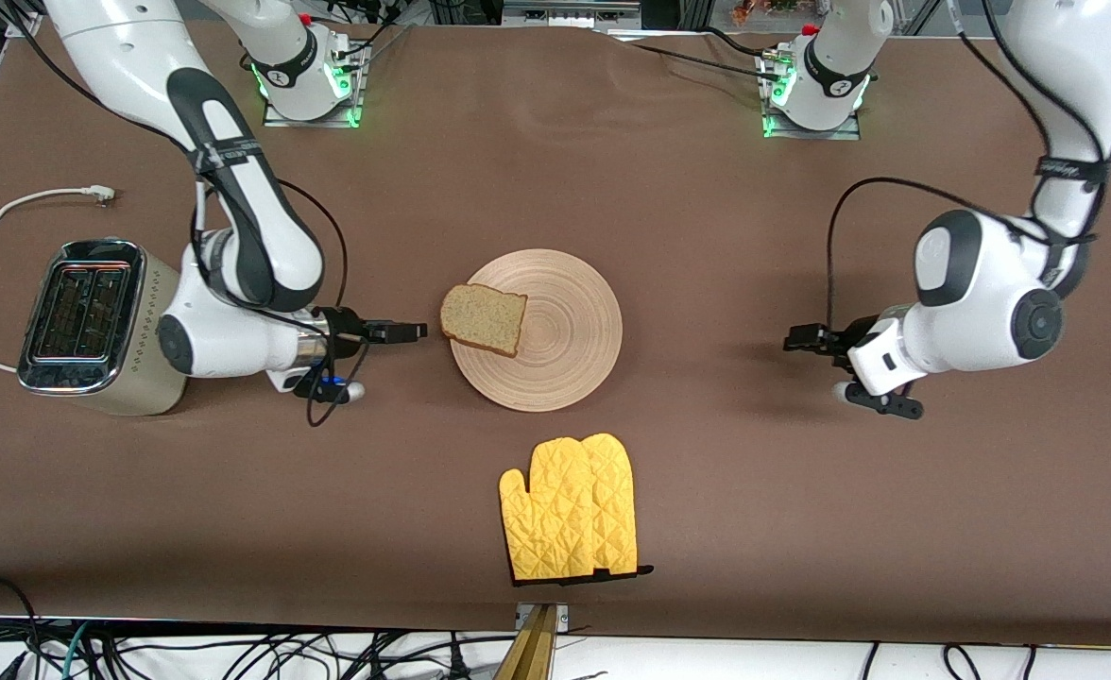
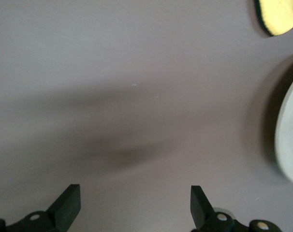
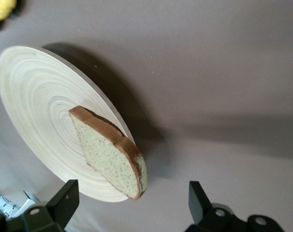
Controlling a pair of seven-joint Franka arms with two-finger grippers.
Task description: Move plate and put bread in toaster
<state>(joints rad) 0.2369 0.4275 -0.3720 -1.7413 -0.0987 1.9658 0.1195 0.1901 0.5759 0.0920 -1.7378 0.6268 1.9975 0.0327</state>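
Note:
The right gripper grabs the bread slice (image 1: 485, 318) next by the slice's edge overhanging the plate, to load the toaster (image 1: 93, 326).
The pale wooden plate (image 1: 570, 354) lies at the table's middle. The brown bread slice (image 1: 485, 318) rests on the plate's edge toward the right arm's end, overhanging it slightly. The cream toaster (image 1: 93, 326) stands at the right arm's end of the table, slots up. My right gripper (image 1: 412, 331) is open and empty, low between toaster and plate, its tips just short of the bread. In the right wrist view the bread (image 3: 110, 157) and plate (image 3: 35, 96) lie just ahead of the open right gripper (image 3: 132, 203). My left gripper (image 1: 801, 340) is open and empty, apart from the plate, toward the left arm's end; its wrist view shows the plate's rim (image 2: 291, 140).
A yellow quilted oven mitt (image 1: 570, 519) lies nearer to the front camera than the plate; its tip shows in the left wrist view (image 2: 279, 14). The toaster's white cord (image 1: 8, 212) loops on the brown table beside the toaster.

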